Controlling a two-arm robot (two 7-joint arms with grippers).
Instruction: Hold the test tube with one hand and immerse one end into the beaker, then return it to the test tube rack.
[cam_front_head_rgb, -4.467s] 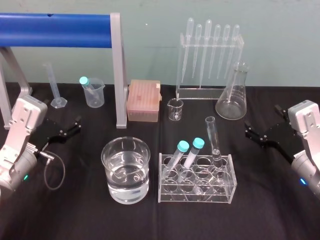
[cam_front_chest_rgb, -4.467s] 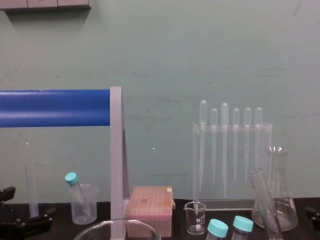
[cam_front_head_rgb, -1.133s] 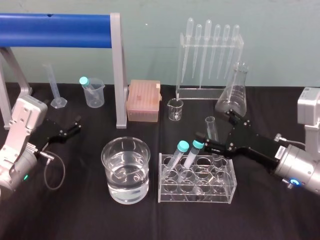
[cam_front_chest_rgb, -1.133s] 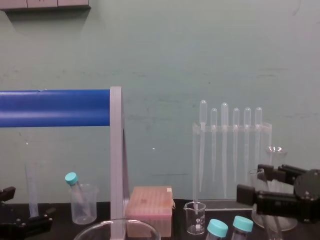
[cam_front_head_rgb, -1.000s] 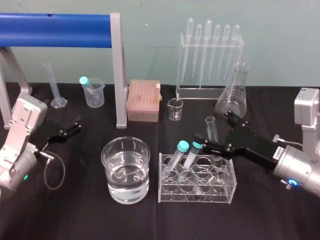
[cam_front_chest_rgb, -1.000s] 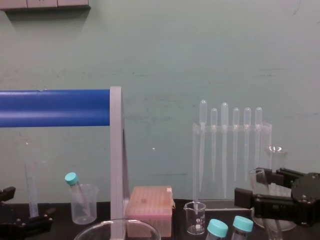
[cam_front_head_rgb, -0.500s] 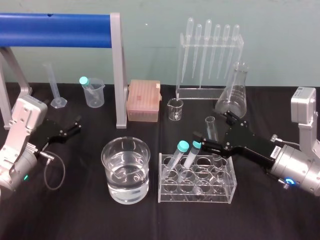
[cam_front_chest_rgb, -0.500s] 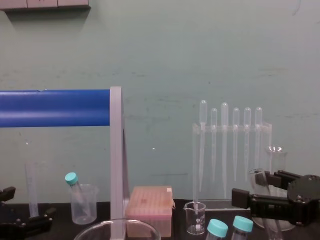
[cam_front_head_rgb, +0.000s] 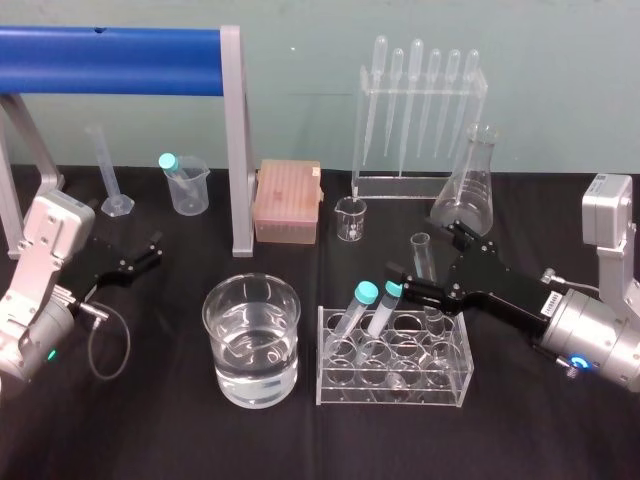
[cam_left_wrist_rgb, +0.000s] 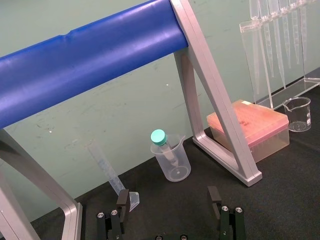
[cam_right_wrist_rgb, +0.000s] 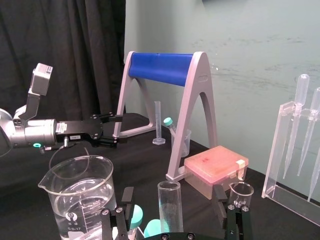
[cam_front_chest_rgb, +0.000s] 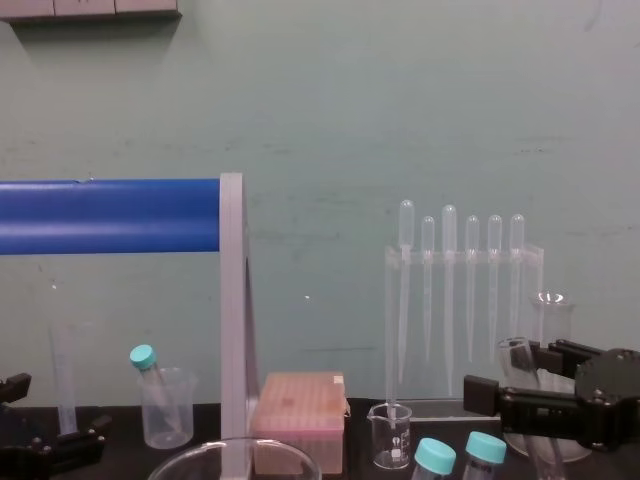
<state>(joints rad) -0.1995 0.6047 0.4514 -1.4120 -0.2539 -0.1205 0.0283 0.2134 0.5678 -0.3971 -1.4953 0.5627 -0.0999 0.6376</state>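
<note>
I need to grab the test tube by its open upper end (cam_front_chest_rgb: 518, 362) (cam_right_wrist_rgb: 169, 196) with my right gripper next, because teal-capped tubes and the rack crowd it lower down.
The clear uncapped test tube (cam_front_head_rgb: 422, 256) stands in the right end of the clear test tube rack (cam_front_head_rgb: 392, 388), leaning slightly. My right gripper (cam_front_head_rgb: 430, 260) reaches in from the right, open. Its black fingers straddle the tube's upper part without touching it. In the right wrist view the test tube (cam_right_wrist_rgb: 169, 204) stands between the right gripper's (cam_right_wrist_rgb: 173, 201) spread fingers with gaps on both sides. The chest view shows this right gripper (cam_front_chest_rgb: 520, 375) at the test tube's (cam_front_chest_rgb: 516, 350) rim. The wide beaker (cam_front_head_rgb: 251, 340), half full of water, stands left of the rack. My left gripper (cam_left_wrist_rgb: 168, 201) rests open at the far left.
Two teal-capped tubes (cam_front_head_rgb: 366, 297) lean in the rack's left part. Behind stand a small beaker (cam_front_head_rgb: 351, 218), a conical flask (cam_front_head_rgb: 465, 190), a pipette stand (cam_front_head_rgb: 420, 110), a pink tip box (cam_front_head_rgb: 288, 200) and a blue-barred frame (cam_front_head_rgb: 120, 46). A graduated cylinder (cam_front_head_rgb: 105, 172) and a plastic beaker (cam_front_head_rgb: 188, 186) are at the back left.
Since the earliest frames, the right arm has kept its open fingers around the test tube. Over the last second it only edged slightly left. The left arm stayed put.
</note>
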